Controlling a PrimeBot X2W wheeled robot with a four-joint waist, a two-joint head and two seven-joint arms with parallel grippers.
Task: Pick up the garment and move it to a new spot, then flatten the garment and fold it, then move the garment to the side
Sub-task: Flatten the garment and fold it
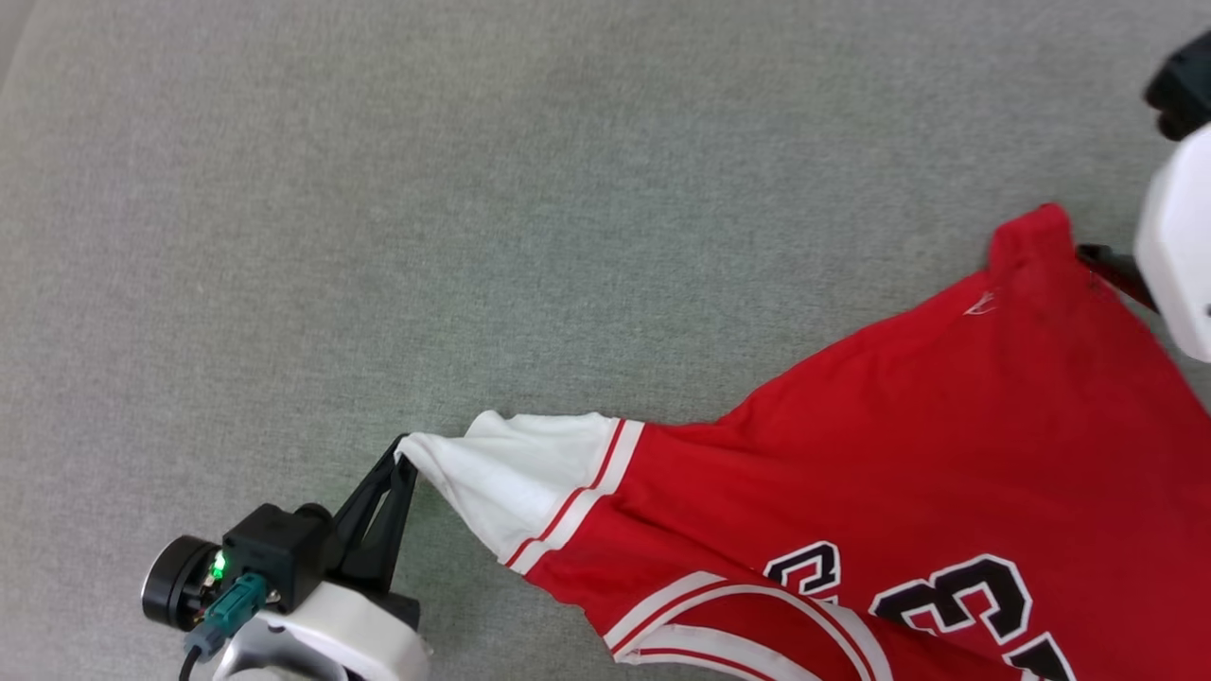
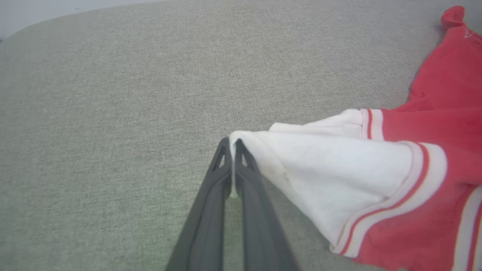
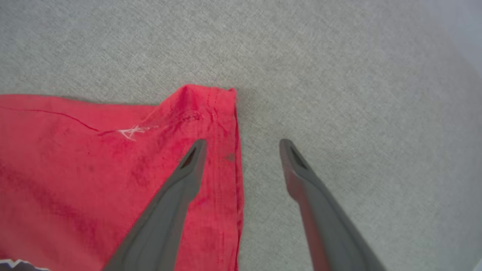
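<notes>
The rest of the T-shirt is flat on the surface, so the robot's right gripper will take the T-shirt by its red hem corner next.
The garment is a red T-shirt with white sleeves and striped trim, spread across the lower right of the grey-green surface. My left gripper is shut on the tip of its white sleeve, pulling the cloth taut. In the left wrist view its closed fingers pinch the sleeve's edge. My right gripper stands open over the red hem corner; one finger lies above the cloth, the other over bare surface, and nothing is held between them. In the head view the white right forearm sits at the right edge.
A grey-green fabric surface stretches all around the shirt. Its rounded far edge shows at the top left of the left wrist view, with pale floor beyond.
</notes>
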